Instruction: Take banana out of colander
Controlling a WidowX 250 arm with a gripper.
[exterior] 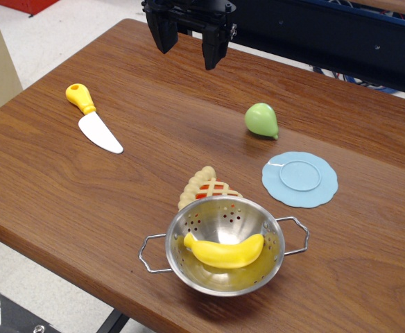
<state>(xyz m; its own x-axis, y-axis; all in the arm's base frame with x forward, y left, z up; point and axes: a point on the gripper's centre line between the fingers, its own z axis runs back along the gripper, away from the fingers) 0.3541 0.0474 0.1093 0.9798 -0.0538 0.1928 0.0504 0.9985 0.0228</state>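
The robot's gripper next needs to grab the yellow banana by its curved middle point(225, 255) to take it out of the colander.
The yellow toy banana point(225, 251) lies inside the steel colander point(188, 267), curved ends pointing up. The colander stands near the table's front edge, with wire loop handles to its left and right. My gripper point(190, 50) hangs at the top of the view over the far part of the table, well behind and above the colander. Its two black fingers are spread apart with nothing between them.
A toy pie slice point(206, 186) touches the colander's back rim. A light-blue scalloped plate point(299, 179) and a green pear point(261, 120) lie to the right. A yellow-handled toy knife point(93, 119) lies at left. The table's front edge runs close below the colander.
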